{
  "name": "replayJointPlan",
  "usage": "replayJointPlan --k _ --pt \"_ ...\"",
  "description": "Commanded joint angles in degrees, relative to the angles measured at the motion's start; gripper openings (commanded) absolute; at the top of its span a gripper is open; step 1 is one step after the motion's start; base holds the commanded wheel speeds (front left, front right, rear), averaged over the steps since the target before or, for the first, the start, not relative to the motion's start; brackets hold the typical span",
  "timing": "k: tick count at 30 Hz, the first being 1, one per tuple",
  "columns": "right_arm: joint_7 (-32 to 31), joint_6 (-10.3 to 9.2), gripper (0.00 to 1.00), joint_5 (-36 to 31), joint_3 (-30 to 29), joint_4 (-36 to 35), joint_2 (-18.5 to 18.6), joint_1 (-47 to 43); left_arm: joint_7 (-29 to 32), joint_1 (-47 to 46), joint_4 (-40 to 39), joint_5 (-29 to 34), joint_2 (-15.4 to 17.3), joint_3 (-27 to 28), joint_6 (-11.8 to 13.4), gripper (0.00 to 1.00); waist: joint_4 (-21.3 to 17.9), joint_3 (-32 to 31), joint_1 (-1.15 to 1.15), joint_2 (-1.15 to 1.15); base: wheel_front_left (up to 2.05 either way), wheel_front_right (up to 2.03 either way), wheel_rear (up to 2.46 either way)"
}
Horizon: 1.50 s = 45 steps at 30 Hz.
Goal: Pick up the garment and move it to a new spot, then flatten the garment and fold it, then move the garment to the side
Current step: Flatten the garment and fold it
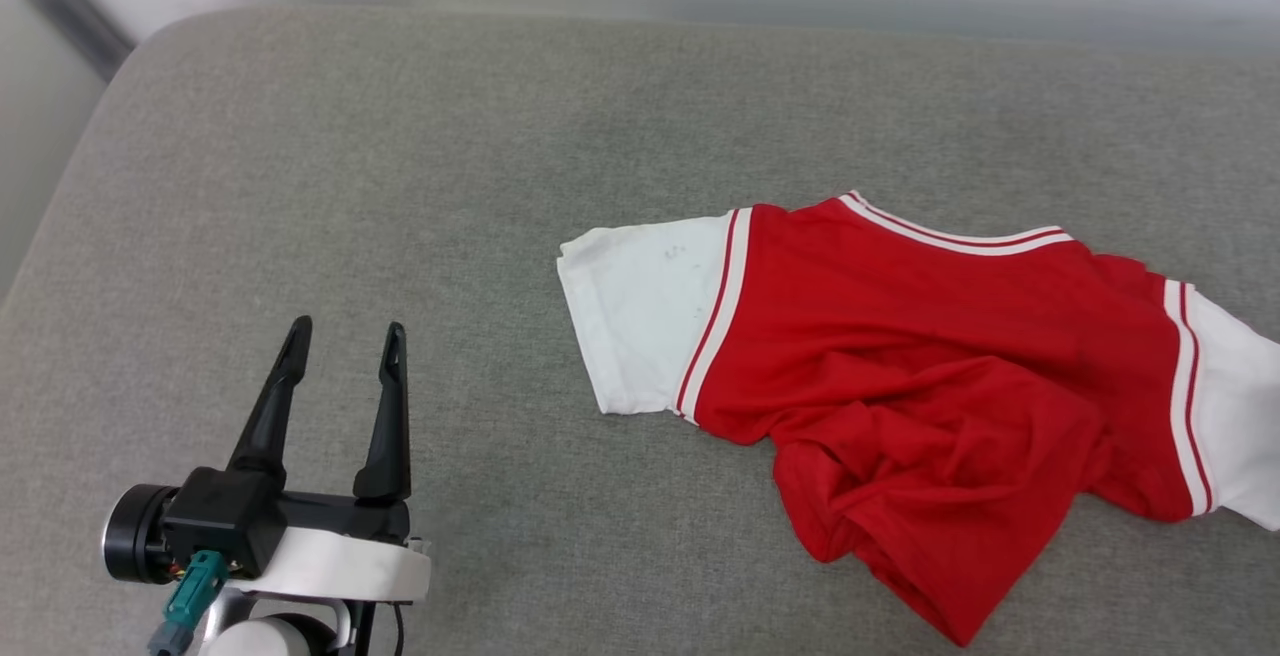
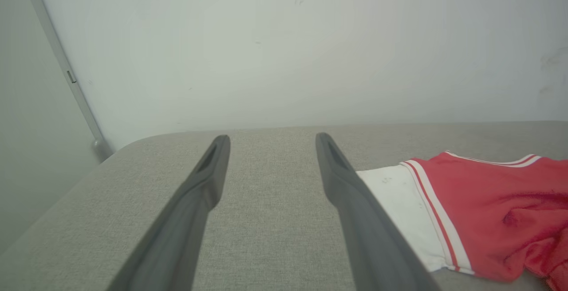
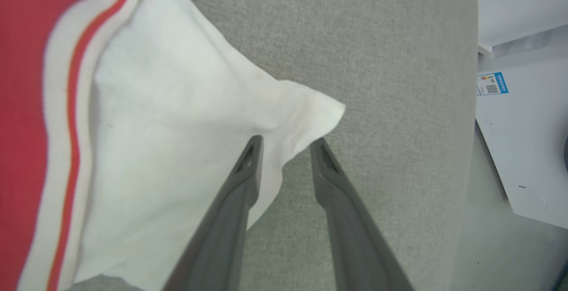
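The white sleeve should next be pinched by its raised hem corner (image 3: 302,123) with my right gripper. That fold stands up, and the rest of the sleeve (image 3: 159,163) lies flat.
The garment (image 1: 900,376) is a red T-shirt with white sleeves and striped trim, lying rumpled on the right half of the grey cushion (image 1: 400,186). Its lower part is bunched toward me. My left gripper (image 1: 347,328) hovers open at the lower left, well clear of the near white sleeve; the left wrist view shows that sleeve just right of the open fingers (image 2: 271,138) and the garment (image 2: 479,206) beyond. In the right wrist view my right gripper (image 3: 286,142) has its jaws parted, with the corner of the other white sleeve (image 3: 168,118) lying between the tips.
A pale wall (image 2: 284,38) runs behind the cushion. A grey metal pole (image 1: 70,11) slants past its back left corner. Off the cushion's right edge stands a white box with a blue label (image 3: 523,149).
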<state>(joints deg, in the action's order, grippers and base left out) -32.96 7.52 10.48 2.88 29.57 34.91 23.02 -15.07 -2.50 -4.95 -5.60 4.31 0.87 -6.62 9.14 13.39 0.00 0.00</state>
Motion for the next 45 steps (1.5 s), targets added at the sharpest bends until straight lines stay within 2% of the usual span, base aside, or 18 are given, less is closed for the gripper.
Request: replayJointPlan --k 1,6,11,17,22,28,33,39,42,45 --pt "1.01 -0.06 1.00 -0.68 -0.33 -0.30 -0.21 1.27 -0.15 -0.31 0.25 0.37 -0.05 0.38 -0.17 1.00 -0.54 -0.53 0.00 0.00 0.00 0.00 0.00" --pt "6.86 -0.06 1.00 0.32 -3.23 -1.67 -4.06 3.27 -0.15 0.03 0.57 -0.17 0.11 1.19 -0.34 1.00 -2.55 -2.66 0.00 0.00 0.00 0.00 0.00" --pt "15.44 -0.06 1.00 0.56 -5.29 -7.70 -7.83 2.40 -0.15 0.87 0.44 -0.12 0.46 2.08 -0.42 1.00 -4.45 -5.04 0.00 0.00 0.00 0.00 0.00" --pt "26.47 -0.05 1.00 3.21 -10.94 -16.83 -16.15 -2.01 -0.15 1.91 0.19 -0.34 0.38 2.81 -0.40 1.00 -6.11 -7.30 0.00 0.00 0.00 0.00 0.00" --pt "34.77 -0.05 1.00 3.18 -12.51 -24.79 -21.94 -7.94 -0.15 2.85 0.09 -0.93 -0.08 2.99 -0.48 1.00 -7.19 -8.39 0.00 0.00 0.00 0.00 0.00" --pt "42.33 -0.05 1.00 0.84 -12.52 -30.31 -27.49 -15.15 -0.14 3.95 0.24 -2.03 -0.36 3.14 -0.63 1.00 -8.38 -9.01 0.00 0.00 0.00 0.00 0.00" --pt "43.51 -0.05 1.00 1.56 -9.60 -31.25 -29.57 -19.32 -0.15 4.42 0.83 -3.01 -0.35 3.16 -0.72 1.00 -9.41 -8.84 0.00 0.00 0.00 0.00 0.00" --pt "43.90 -0.05 1.00 1.85 -8.39 -31.45 -30.40 -19.64 -0.15 3.20 2.07 -3.65 0.85 1.72 -0.75 1.00 -10.28 -7.64 0.00 0.00 0.00 0.00 0.00" --pt "43.02 -0.05 1.00 2.07 -9.00 -31.65 -30.67 -18.75 -0.15 1.31 2.93 -3.80 2.97 -0.53 -0.80 1.00 -10.68 -6.33 0.00 0.00 0.00 0.00 0.00" --pt "41.66 -0.05 1.00 1.08 -9.71 -31.49 -30.78 -17.92 2.11 -2.49 3.92 -5.08 7.48 -5.19 -0.82 1.00 -11.13 -4.66 0.00 0.00 0.00 0.00 0.00"
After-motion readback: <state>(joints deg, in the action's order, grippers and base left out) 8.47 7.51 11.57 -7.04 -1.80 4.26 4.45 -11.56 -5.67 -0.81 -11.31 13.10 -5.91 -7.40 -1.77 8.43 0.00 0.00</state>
